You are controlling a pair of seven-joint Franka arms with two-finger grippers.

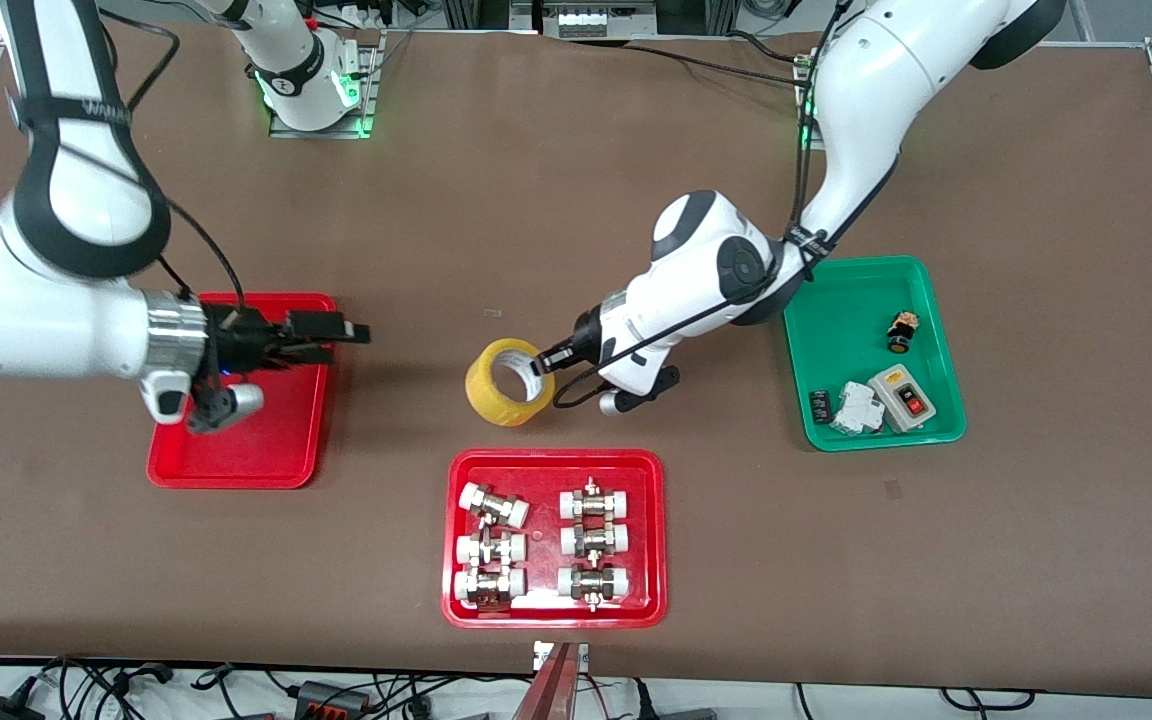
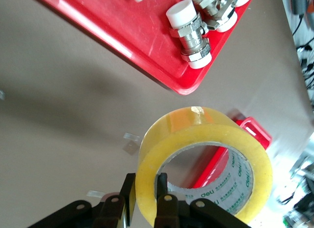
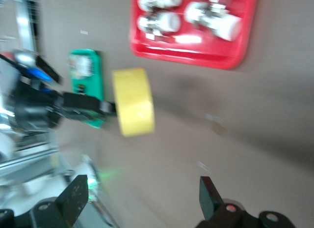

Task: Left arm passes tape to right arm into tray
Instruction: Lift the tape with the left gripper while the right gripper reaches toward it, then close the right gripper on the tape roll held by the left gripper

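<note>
The tape (image 1: 509,383) needs to be grabbed by its flat sides with my right gripper next. My right gripper then needs to put the tape into the empty red tray.
The tape (image 1: 509,383), a yellow roll with a white core, is held on edge over the middle of the table. My left gripper (image 1: 538,362) is shut on its wall, one finger inside the core and one outside. The left wrist view shows the tape (image 2: 206,139) pinched in the left gripper (image 2: 145,191). My right gripper (image 1: 348,331) is open and empty over the tray's (image 1: 236,455) edge that faces the tape, pointing toward it with a gap between them. In the right wrist view the right gripper (image 3: 142,191) faces the tape (image 3: 133,101).
A red tray (image 1: 556,612) with several white-capped metal fittings lies nearer the front camera than the tape. A green tray (image 1: 841,300) with a grey switch box (image 1: 904,398) and small parts sits toward the left arm's end.
</note>
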